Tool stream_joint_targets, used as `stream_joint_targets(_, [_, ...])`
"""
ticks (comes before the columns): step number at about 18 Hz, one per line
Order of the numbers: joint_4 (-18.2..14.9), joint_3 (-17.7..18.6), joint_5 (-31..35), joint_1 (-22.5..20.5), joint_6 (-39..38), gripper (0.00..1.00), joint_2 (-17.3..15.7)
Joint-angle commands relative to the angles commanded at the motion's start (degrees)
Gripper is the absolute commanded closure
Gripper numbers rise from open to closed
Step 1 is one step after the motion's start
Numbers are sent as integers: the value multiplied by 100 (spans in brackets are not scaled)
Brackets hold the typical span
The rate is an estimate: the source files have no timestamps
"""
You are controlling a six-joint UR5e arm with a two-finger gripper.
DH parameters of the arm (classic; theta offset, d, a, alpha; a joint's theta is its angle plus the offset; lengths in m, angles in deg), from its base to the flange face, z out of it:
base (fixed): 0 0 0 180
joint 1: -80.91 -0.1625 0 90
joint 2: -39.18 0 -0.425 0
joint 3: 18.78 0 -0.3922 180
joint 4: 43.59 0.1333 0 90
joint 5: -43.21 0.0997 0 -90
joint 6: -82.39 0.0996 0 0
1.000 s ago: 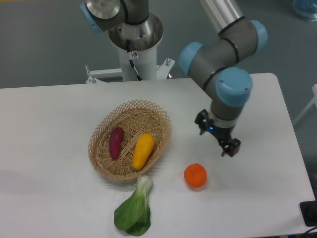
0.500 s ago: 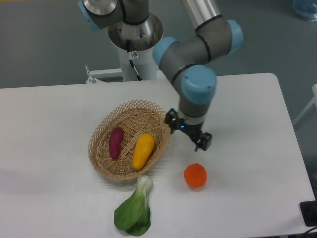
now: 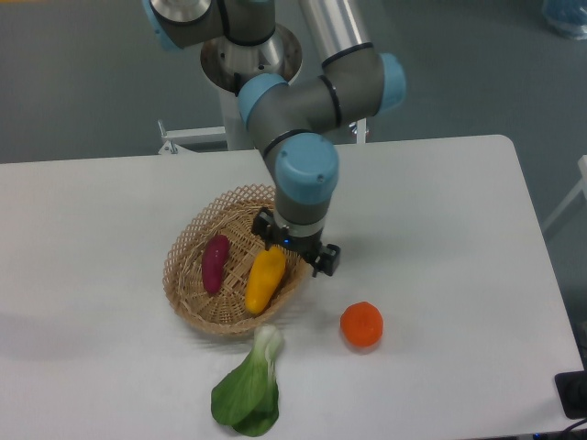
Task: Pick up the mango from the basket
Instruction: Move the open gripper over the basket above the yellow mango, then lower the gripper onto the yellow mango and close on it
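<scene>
I should next grab the yellow-orange mango with my gripper by its end farther from the bok choy, so that I can lift it out of the basket.
The yellow-orange mango [image 3: 264, 280] lies in the right half of the tan wicker basket [image 3: 194, 246], tilted, next to a dark purple vegetable [image 3: 215, 263]. My gripper [image 3: 295, 254] hangs over the basket's right rim, just above the mango's upper end. Its fingers are spread apart and hold nothing. The arm's wrist hides the far right part of the basket.
A round orange fruit [image 3: 361, 324] sits on the white table to the right of the basket. A green leafy bok choy [image 3: 249, 390] lies in front of the basket. The robot's base [image 3: 250, 64] stands at the back edge of the table.
The gripper has moved left across the table, from the right of the orange fruit to over the basket's right rim above the mango. The fruits have not moved.
</scene>
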State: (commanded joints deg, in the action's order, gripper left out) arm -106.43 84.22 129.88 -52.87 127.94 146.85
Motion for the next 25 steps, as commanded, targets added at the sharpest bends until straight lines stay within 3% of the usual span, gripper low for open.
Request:
stream_joint_targets(6, [70,26,-45,132,-678,0,70])
stream_joint_targets(12, [615,79,8,264,-1118,0,255])
stream_joint_targets(25, [747,167,17,264,-1101,0,387])
